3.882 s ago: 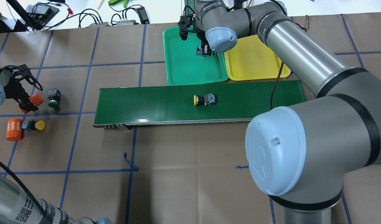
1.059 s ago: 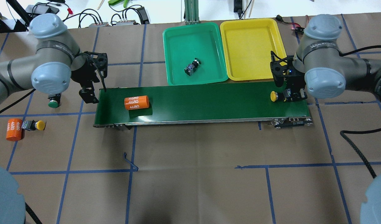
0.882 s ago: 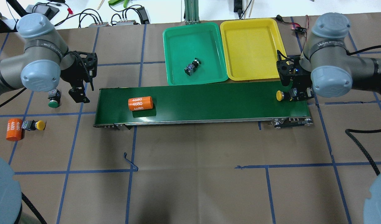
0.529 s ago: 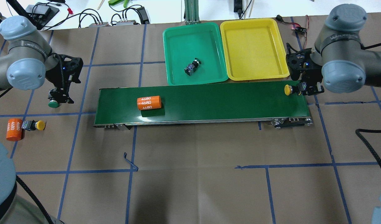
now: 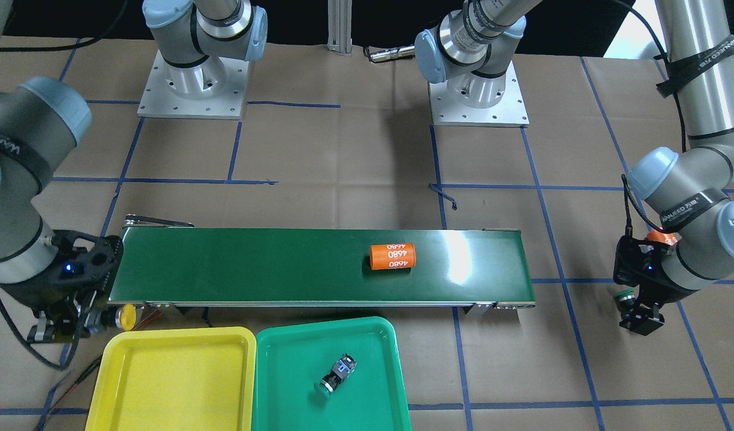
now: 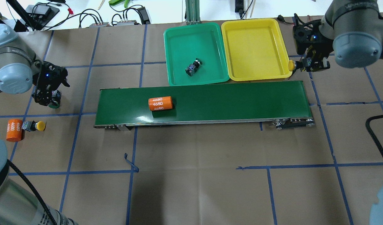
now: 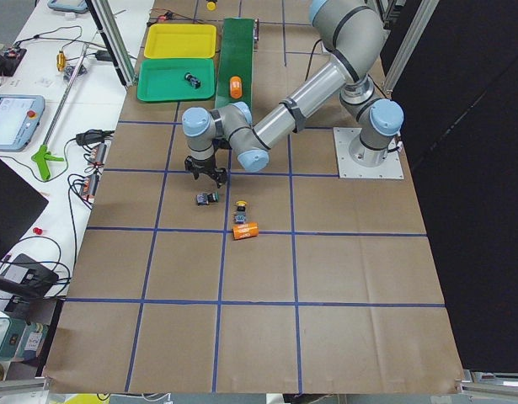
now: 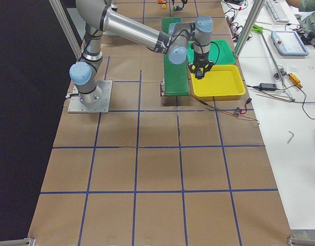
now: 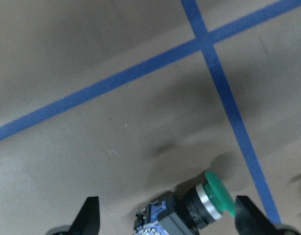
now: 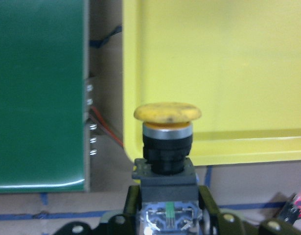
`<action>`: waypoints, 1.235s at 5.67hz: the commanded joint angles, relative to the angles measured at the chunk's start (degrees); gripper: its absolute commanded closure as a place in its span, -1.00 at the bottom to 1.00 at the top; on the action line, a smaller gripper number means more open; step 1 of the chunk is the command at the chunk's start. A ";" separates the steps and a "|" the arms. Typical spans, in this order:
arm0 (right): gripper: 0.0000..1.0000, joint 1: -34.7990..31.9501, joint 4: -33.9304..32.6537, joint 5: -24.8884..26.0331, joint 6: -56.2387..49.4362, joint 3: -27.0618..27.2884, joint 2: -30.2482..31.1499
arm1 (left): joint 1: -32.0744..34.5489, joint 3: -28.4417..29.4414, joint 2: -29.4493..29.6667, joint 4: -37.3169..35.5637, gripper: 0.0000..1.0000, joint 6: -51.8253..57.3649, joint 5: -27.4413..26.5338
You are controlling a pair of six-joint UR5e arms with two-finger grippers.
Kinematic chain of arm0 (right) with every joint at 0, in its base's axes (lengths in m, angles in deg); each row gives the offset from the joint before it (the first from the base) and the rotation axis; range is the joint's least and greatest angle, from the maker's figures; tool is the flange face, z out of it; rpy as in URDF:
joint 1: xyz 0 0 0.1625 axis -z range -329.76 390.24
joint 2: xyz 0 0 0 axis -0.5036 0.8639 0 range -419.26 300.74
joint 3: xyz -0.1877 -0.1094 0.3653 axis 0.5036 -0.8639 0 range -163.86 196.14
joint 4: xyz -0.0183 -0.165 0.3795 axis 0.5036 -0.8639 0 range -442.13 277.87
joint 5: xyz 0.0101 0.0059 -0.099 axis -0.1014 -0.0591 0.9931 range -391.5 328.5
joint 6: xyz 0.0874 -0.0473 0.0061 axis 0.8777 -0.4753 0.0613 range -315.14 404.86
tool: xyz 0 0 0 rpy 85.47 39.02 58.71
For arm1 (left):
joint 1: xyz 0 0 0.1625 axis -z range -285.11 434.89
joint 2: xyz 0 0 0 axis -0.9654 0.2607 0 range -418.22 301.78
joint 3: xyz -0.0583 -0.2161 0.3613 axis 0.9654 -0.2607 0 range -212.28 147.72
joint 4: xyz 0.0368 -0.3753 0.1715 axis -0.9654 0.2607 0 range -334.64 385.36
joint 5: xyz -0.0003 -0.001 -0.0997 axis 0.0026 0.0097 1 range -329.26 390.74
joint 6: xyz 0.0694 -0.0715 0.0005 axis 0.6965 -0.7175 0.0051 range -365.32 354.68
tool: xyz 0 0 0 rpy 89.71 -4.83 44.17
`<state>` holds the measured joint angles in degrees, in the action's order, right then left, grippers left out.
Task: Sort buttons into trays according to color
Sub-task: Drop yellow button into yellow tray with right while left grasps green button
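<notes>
I will next grab the button with my left gripper by its dark square body [image 9: 162, 218], to sort the green button [image 9: 216, 193] by color.
My right gripper [image 6: 307, 63] is shut on a yellow button [image 6: 291, 65] and holds it just off the right rim of the yellow tray [image 6: 254, 50]. In the right wrist view the button [image 10: 167, 141] stands cap-up between the fingers [image 10: 205, 204], beside the tray's corner [image 10: 214, 73]. My left gripper [image 6: 49, 97] hangs open over a green button [image 6: 56, 104] lying on the table; its fingertips [image 9: 90, 215] straddle that button [image 9: 196, 211]. Another green button [image 6: 193, 66] lies in the green tray [image 6: 179, 47]. A second yellow button [image 6: 36, 126] lies at the far left.
An orange cylinder marked 4680 [image 6: 160, 103] lies on the long dark-green conveyor belt [image 6: 226, 100]. Another orange cylinder [image 6: 14, 130] touches the left yellow button. Cables and tools lie beyond the table's far edge.
My right gripper has carried the yellow button off the belt's end up to the yellow tray's right rim. The left gripper moved over the green button. The orange cylinder travelled right along the belt.
</notes>
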<state>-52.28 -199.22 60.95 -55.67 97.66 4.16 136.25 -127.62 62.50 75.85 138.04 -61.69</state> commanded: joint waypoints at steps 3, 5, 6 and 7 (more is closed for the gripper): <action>0.34 -4.49 0.01 -1.66 2.00 -12.97 -16.91 | -1.87 1.04 4.09 -2.50 -0.84 4.39 1.64; -1.00 -4.49 0.01 -9.04 4.09 -11.03 -16.14 | -0.90 0.95 3.83 -1.89 -0.79 4.47 2.79; -1.00 -4.49 1.49 -8.87 4.45 -10.77 -12.21 | -1.07 0.77 3.65 -1.88 -0.55 4.65 3.48; -1.00 -4.41 9.86 -8.78 5.59 -10.86 -8.09 | -1.24 0.77 3.21 -1.97 0.33 4.30 3.58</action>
<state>-56.76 -195.27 52.18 -51.02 86.77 -7.58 135.13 -126.80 66.05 73.91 142.53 -58.35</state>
